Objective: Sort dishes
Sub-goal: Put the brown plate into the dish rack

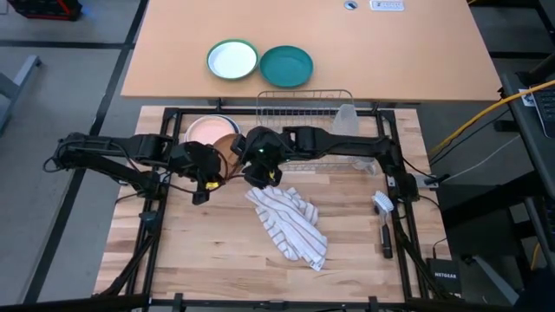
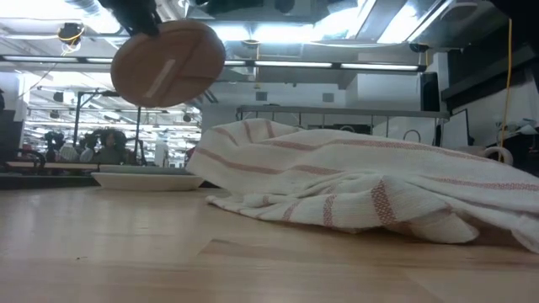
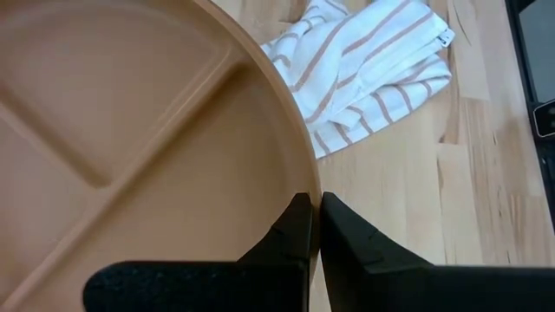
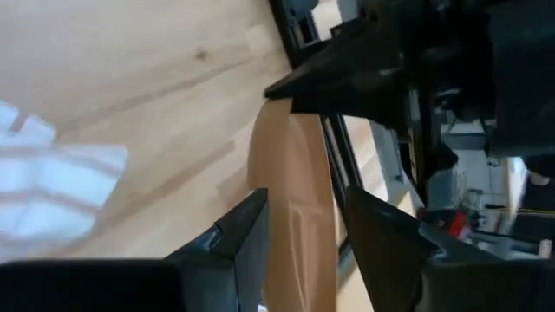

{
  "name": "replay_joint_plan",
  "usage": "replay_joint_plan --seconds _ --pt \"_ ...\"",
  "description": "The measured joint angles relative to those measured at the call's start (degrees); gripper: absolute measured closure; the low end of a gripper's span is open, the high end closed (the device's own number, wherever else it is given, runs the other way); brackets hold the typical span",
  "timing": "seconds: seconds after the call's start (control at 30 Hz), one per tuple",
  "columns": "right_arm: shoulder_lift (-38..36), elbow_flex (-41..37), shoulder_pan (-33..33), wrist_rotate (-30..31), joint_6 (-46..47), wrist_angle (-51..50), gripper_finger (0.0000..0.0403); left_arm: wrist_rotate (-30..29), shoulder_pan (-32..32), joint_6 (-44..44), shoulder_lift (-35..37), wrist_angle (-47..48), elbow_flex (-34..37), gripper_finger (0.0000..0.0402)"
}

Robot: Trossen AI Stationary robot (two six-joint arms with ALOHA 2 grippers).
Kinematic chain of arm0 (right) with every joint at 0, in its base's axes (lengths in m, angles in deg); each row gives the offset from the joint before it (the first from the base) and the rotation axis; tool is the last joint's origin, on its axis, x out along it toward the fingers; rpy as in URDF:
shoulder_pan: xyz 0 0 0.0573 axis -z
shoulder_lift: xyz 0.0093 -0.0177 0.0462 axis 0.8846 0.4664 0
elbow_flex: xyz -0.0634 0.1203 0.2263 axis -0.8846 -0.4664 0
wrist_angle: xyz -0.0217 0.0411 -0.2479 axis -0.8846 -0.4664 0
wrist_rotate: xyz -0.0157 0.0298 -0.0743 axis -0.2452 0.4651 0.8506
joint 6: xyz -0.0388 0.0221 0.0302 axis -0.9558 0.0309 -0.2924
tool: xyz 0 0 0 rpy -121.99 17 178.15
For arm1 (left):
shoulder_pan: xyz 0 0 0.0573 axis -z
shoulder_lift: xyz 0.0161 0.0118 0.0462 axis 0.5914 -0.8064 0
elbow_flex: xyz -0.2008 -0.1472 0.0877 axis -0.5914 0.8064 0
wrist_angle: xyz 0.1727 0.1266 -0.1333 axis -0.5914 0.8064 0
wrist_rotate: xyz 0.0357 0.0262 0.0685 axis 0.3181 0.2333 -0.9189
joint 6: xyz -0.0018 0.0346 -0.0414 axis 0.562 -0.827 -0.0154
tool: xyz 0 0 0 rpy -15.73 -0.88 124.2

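The tan-brown plate needs to go over to the wire dish rack, so my right gripper should grab the plate by its rim point(image 4: 290, 225) next.
The tan-brown plate point(image 1: 227, 149), a divided one, is held up on edge between both arms; in the low view it hangs high above the table point(image 2: 168, 63). My left gripper point(image 3: 316, 208) is shut on its rim. My right gripper point(image 4: 303, 225) is open, one finger standing on each side of the plate's edge point(image 4: 295, 173). The white plate point(image 1: 211, 130) lies flat on the table by the far left point(image 2: 147, 178). The dark blue plate is under the pale pink plate, its rim showing. My left gripper pinches the tan-brown plate's rim point(image 3: 305, 165) between its two fingers, one on the divided face and one behind. The plate is lifted clear of the table and stands tilted on edge. My right gripper straddles the opposite edge; whether its fingers point(image 4: 247, 230) touch it, I cannot tell.
A striped dish towel point(image 1: 290, 221) lies crumpled at mid-table, just near of the grippers. A wire dish rack point(image 1: 303, 100) stands at the far edge. A brush point(image 1: 383, 221) lies at the right. A teal plate point(image 1: 286, 65) and a green-rimmed white plate point(image 1: 232, 61) sit on the far table.
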Motion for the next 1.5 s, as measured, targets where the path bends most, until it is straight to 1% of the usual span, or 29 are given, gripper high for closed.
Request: replay_joint_plan --seconds 0.2,0.47,0.63,0.83,0.9,0.97,1.13,1.3,1.5 --pt "1.8 0.0 0.0 -1.4 1.4 -0.8 0.0248 1.1 0.6 -0.4 -1.5 -2.1 0.0 0.0400" --pt "4.6 0.0 0.0 -1.5 1.6 -2.5 0.0249 1.5 1.5 -0.4 -2.3 -2.5 0.0 0.0400" --pt "5.3 0.0 0.0 -1.5 4.7 -3.3 0.0249 1.5 2.3 -0.4 -2.4 -2.5 0.0 0.0400" --pt "5.4 0.0 -0.1 -1.5 5.0 -3.9 0.0249 1.5 2.5 -0.5 -2.4 -2.3 0.0 0.0400" --pt "5.4 0.0 0.0 -1.5 6.0 -3.9 0.0255 1.5 2.5 -0.5 -2.4 -2.2 0.0 0.0400" --pt "5.4 0.0 0.0 -1.5 7.2 -3.9 0.0270 1.5 2.5 -0.5 -2.4 -2.2 0.0 0.0400" --pt "5.4 0.0 -0.1 -1.5 8.7 -4.4 0.0330 1.6 2.5 -0.7 -2.4 -2.1 0.0 0.0397" --pt "5.4 0.0 -0.1 -0.1 10.5 -4.6 0.0331 1.4 2.5 -2.0 -2.4 -2.0 0.0 0.0392" --pt "5.4 0.0 -0.2 1.9 14.8 -4.8 0.0331 0.6 2.4 -2.7 -2.1 -1.8 0.0 0.0364"
